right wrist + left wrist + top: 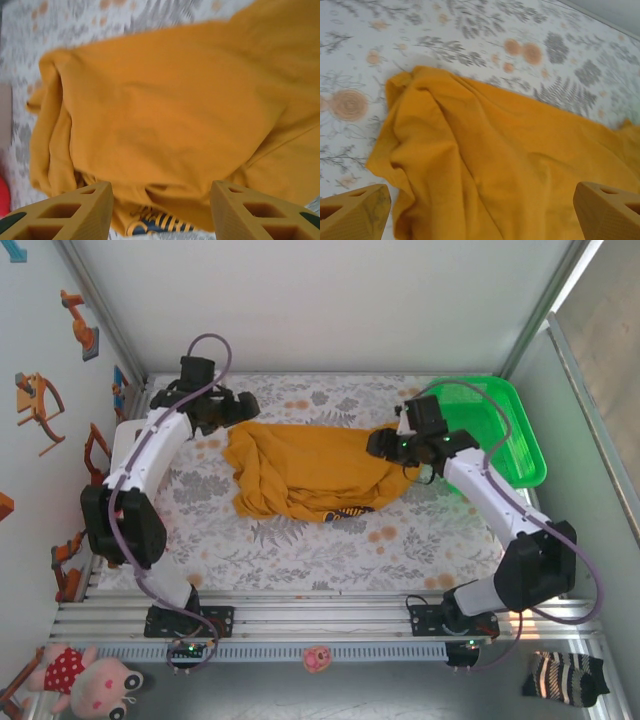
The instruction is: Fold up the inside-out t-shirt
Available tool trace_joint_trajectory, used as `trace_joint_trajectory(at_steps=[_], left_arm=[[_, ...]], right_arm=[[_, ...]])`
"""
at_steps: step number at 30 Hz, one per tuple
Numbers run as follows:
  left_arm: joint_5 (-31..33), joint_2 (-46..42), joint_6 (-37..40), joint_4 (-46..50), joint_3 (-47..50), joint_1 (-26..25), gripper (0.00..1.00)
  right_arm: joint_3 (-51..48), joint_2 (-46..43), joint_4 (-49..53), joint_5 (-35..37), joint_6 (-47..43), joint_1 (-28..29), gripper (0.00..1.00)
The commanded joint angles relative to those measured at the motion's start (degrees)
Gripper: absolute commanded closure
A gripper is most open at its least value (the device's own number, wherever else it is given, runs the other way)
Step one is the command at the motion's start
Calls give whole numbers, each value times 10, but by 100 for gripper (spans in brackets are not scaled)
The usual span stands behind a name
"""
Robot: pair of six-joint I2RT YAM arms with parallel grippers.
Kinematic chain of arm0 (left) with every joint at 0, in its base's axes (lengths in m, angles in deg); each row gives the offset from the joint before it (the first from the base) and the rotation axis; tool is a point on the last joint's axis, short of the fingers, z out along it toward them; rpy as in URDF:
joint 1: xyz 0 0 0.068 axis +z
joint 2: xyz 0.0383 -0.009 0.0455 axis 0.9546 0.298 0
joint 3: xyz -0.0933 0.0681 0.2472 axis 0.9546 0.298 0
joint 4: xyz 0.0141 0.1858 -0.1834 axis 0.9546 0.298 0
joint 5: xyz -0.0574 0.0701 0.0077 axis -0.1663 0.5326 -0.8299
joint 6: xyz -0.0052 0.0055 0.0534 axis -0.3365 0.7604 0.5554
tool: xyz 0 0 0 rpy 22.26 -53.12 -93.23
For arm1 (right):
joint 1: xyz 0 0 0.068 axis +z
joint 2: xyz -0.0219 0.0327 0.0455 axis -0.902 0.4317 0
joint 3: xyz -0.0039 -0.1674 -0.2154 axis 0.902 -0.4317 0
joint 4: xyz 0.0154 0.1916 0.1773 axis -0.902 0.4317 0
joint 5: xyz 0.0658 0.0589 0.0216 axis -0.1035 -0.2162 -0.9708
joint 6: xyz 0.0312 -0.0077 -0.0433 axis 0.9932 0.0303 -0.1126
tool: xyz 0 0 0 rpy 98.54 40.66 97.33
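The robot's left gripper should go to the t-shirt and grab it by its smooth middle, so the near edge with the letters stays free for the right gripper to rearrange.
The inside-out t-shirt [305,470] lies crumpled in a mustard heap on the floral table cover, with dark printed lettering [345,512] peeking out at its near edge. My left gripper [232,410] hovers at the shirt's far left corner. In the left wrist view this gripper [482,215] is open wide above the shirt [510,160], with nothing clamped. My right gripper [388,446] is at the shirt's right end. In the right wrist view it [161,210] stands open over the cloth [165,110] and the lettering [160,225], its fingers [70,212] apart from the fabric.
A green plastic basket [500,430] stands at the back right, just behind the right arm. A white block [125,440] sits at the table's left edge. Bare floral cover [300,555] stretches between the shirt and the arm bases. Plush toys [90,680] and a striped sock [565,675] lie off the front.
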Motion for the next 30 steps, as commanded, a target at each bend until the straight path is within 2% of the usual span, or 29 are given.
trace_joint_trajectory(at_steps=[1, 7, 14, 21, 24, 27, 28, 30], left_arm=[[11, -30, 47, 7, 64, -61, 6], [52, -21, 82, -9, 136, -139, 5], [66, 39, 151, -15, 128, -184, 2], [93, 94, 204, -16, 106, -225, 1], [106, 125, 217, -10, 85, -236, 1], [114, 154, 221, -5, 65, -239, 5], [114, 160, 222, -6, 60, -238, 8], [114, 172, 222, -6, 47, -239, 24]], right_arm=[[-52, 12, -17, 28, 2, 53, 47], [-67, 74, -58, 30, -57, 113, 46], [-65, 139, -85, 14, -78, 120, 46], [-106, 148, -110, 8, -71, 120, 49], [-122, 147, -117, 3, -67, 120, 59], [-137, 140, -125, -3, -60, 120, 90], [-141, 135, -125, -4, -58, 121, 100], [-151, 120, -122, -2, -56, 120, 100]])
